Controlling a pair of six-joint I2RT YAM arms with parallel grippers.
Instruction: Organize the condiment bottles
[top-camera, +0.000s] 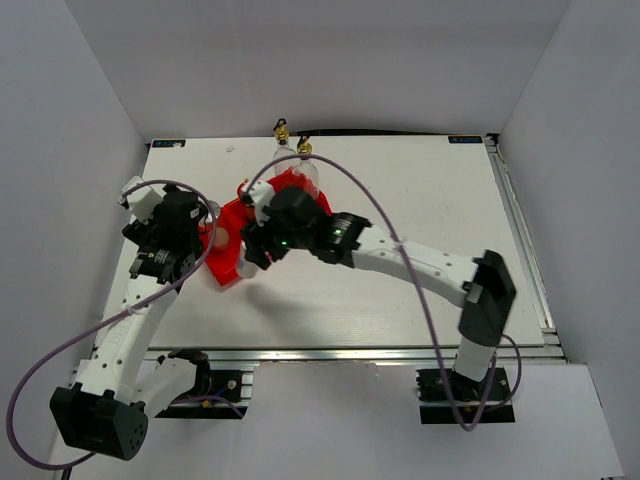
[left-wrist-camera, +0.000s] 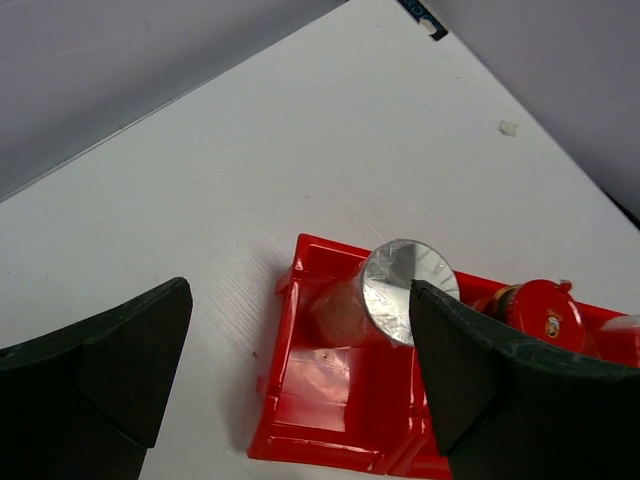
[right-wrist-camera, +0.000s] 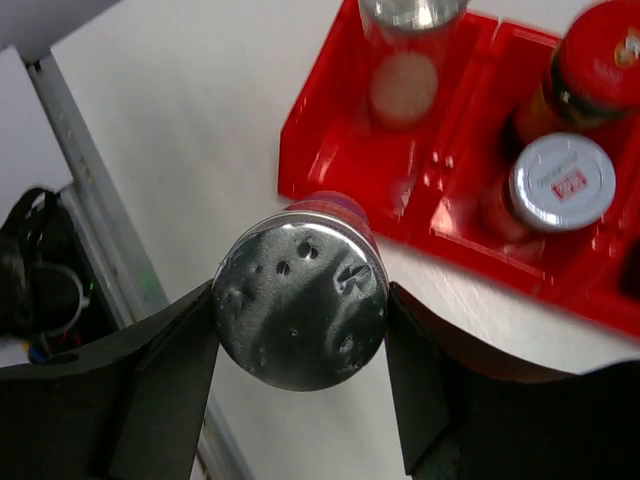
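Observation:
The shaker is hanging short of the free half of the tray's corner section and would miss it if I opened now. My right gripper should move the shaker about 9 cm outward and about 8 cm to the left, toward that half, before letting go.
The red tray (top-camera: 228, 262) lies left of the table's centre. Two tall glass bottles with gold pourers (top-camera: 282, 132) (top-camera: 305, 154) stand at its far end. My right gripper (right-wrist-camera: 300, 300) is shut on the lid of a silver-lidded shaker (right-wrist-camera: 300, 300) and holds it upright just outside the tray's edge (right-wrist-camera: 330, 170). In the tray stand a silver-lidded shaker (right-wrist-camera: 405, 60), a white-capped shaker (right-wrist-camera: 560, 180) and the red-lidded jar (right-wrist-camera: 600, 55). My left gripper (left-wrist-camera: 300, 370) is open and empty above the tray's corner compartment (left-wrist-camera: 320, 375), next to a shaker (left-wrist-camera: 400, 290) and the red-lidded jar (left-wrist-camera: 540, 305).
White walls close in the table on three sides. A metal rail (right-wrist-camera: 90, 180) runs along the near edge beside the held shaker. Both arms crowd over the tray (top-camera: 240, 215). A cable loops over the table (top-camera: 380, 215).

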